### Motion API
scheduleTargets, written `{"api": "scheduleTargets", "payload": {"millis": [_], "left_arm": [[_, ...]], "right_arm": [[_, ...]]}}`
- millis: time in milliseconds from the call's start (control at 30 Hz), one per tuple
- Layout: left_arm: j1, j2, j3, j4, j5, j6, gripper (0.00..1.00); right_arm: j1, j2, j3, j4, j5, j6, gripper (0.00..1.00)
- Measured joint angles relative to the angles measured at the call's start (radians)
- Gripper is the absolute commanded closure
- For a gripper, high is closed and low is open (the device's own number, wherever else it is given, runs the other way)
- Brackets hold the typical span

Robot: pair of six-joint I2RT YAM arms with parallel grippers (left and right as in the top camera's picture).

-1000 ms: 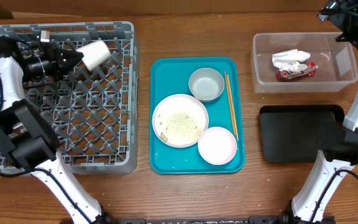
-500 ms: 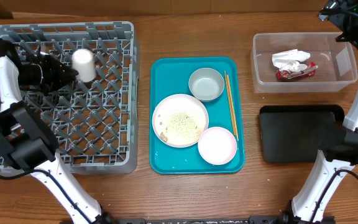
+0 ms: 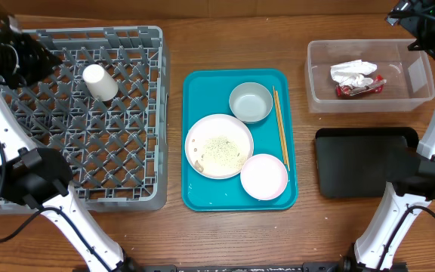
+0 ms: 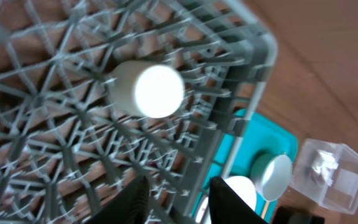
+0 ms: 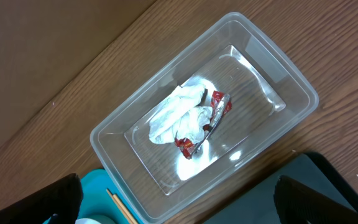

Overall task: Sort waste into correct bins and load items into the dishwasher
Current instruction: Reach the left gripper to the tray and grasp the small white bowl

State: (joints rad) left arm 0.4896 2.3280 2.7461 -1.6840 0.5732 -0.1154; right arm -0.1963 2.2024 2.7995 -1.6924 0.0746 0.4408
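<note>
My left gripper grabs the grey-white bowl by its rim (image 3: 233, 98) next, leaving the bowl's body free to turn opening down into the rack (image 3: 74, 151).
The small white cup (image 3: 99, 81) stands mouth down in the grey dish rack (image 3: 74, 151), near its far edge; it also shows in the left wrist view (image 4: 148, 90). My left gripper (image 3: 42, 57) (image 4: 179, 202) is open and empty, left of the cup and apart from it. The white plate (image 3: 219, 146) with rice (image 3: 221, 153), the grey-white bowl (image 3: 250, 102), the pink bowl (image 3: 263, 176) and the chopsticks (image 3: 279, 128) lie on the teal tray (image 3: 202, 85). The napkin (image 5: 179, 112) and red wrapper (image 5: 213, 115) lie in the clear tub (image 5: 278, 68). My right gripper (image 3: 427, 30) (image 5: 179, 205) hangs open above the tub.
The black tray (image 3: 365, 162) lies in front of the clear tub (image 3: 312, 75) on the right. The rack fills the left of the table, and the teal tray sits between rack and bins. Bare wood shows along the front edge.
My left gripper has let go of the cup and drawn back to the left. The cup went from tilted in the jaws to standing mouth down on the rack. The right arm has not moved.
</note>
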Motion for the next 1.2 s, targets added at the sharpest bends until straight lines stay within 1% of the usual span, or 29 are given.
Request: {"api": "scheduleTargets", "payload": {"millis": [33,67,100,200,267,367,433,500,533,567,667,767,833,900,933,967,1133,1200], "left_arm": [[-0.008,-0.008,0.006,0.0,0.027,0.014,0.38],[-0.021,-0.018,0.011,0.0,0.057,0.023,0.22],[-0.038,-0.027,0.013,0.0,0.087,0.029,0.0],[-0.119,-0.056,0.017,-0.001,0.171,0.039,0.01],[-0.192,-0.067,0.017,0.0,0.203,0.042,0.09],[-0.32,-0.069,0.019,0.0,0.215,0.048,0.14],[-0.409,-0.069,0.019,0.0,0.18,0.048,0.24],[-0.513,-0.069,0.019,0.0,0.105,0.045,0.36],[-0.569,-0.069,0.019,0.001,0.045,0.041,0.4],[-0.625,-0.069,0.019,0.002,-0.015,0.036,0.41],[-0.814,-0.062,0.019,0.01,-0.251,-0.007,0.41],[-0.966,-0.031,0.021,0.045,-0.418,-0.058,0.41],[-1.039,0.007,0.023,0.075,-0.484,-0.079,0.41],[-1.094,0.056,0.023,0.103,-0.527,-0.093,0.39],[-1.116,0.086,0.023,0.114,-0.545,-0.096,0.39],[-1.132,0.113,0.023,0.121,-0.559,-0.099,0.41],[-1.182,0.229,0.022,0.148,-0.597,-0.104,0.42],[-1.189,0.257,0.022,0.154,-0.606,-0.104,0.44]], "right_arm": [[0.0,0.0,0.0,0.0,0.0,0.0,0.0],[0.0,0.0,0.0,0.0,0.0,-0.001,0.0],[0.0,0.0,0.0,0.0,0.0,0.0,0.0],[0.0,0.0,0.0,0.0,0.0,0.0,0.0],[0.0,0.0,0.0,0.0,0.0,0.0,0.0],[0.0,0.0,0.0,0.0,0.0,0.0,0.0],[0.0,0.0,0.0,0.001,0.0,0.0,0.0],[0.0,0.0,0.0,0.0,0.0,0.0,0.0],[0.0,0.0,0.0,0.0,0.0,0.0,0.0],[0.0,0.0,0.0,0.0,0.0,0.0,0.0],[0.0,0.0,0.0,0.0,0.0,0.0,0.0],[0.0,0.0,0.0,0.0,0.0,0.0,0.0],[0.0,0.0,0.0,0.0,0.0,0.0,0.0],[0.0,0.0,0.0,0.0,0.0,0.0,0.0],[0.0,0.0,0.0,0.0,0.0,0.0,0.0],[0.0,0.0,0.0,0.0,0.0,0.0,0.0],[0.0,0.0,0.0,0.0,0.0,0.0,0.0],[0.0,0.0,0.0,0.0,0.0,0.0,0.0]]}}
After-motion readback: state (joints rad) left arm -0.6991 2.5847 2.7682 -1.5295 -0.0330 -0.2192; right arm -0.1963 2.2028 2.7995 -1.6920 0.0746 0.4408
